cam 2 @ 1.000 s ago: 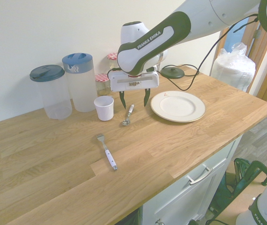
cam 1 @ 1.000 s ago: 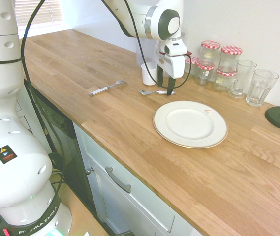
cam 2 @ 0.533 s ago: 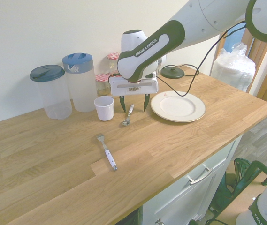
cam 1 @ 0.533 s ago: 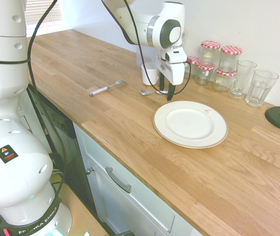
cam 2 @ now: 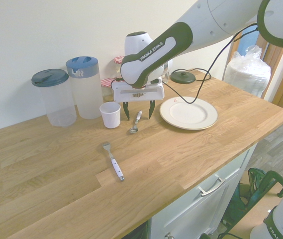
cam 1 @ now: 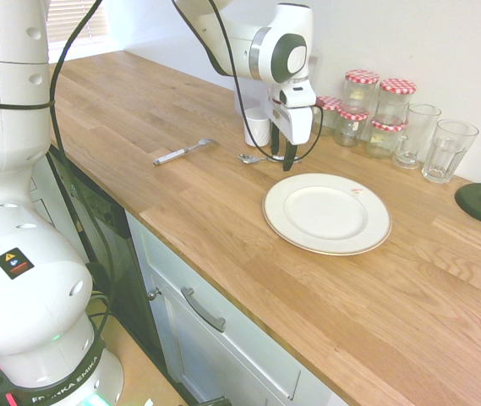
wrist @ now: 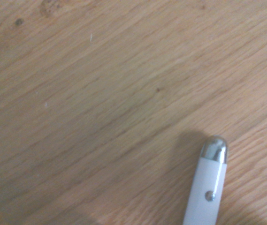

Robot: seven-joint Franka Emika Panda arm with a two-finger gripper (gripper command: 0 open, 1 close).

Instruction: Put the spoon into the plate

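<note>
The spoon's bowl [cam 1: 248, 158] is broad and rounded. So my gripper should next grab the spoon by its slim, straight handle.
The spoon [cam 2: 135, 124] lies flat on the wooden counter between a white cup and the plate. Its bowl [cam 1: 248, 157] points away from the plate. In the wrist view only the end of its handle [wrist: 209, 183] shows, pale with a metal cap. The large white plate [cam 2: 167, 112] sits bare to one side, its rim [cam 1: 278, 211] a short gap from the spoon. My gripper [cam 2: 139, 110] hangs low over the spoon's handle, open, with one finger on each side and nothing held. From the other side the gripper [cam 1: 282, 152] hides most of the handle.
A white cup [cam 2: 110, 114] stands close beside the gripper. A longer fork-like utensil [cam 2: 113, 162] lies nearer the counter's front edge. Two lidded plastic jugs [cam 2: 84, 87] stand by the wall. Jars [cam 1: 375, 106] and glasses [cam 1: 447, 150] line the wall behind the plate.
The gripper has come down and shifted slightly toward the cup, and now stands astride the spoon's handle. It stayed open. The spoon and plate have not moved.
</note>
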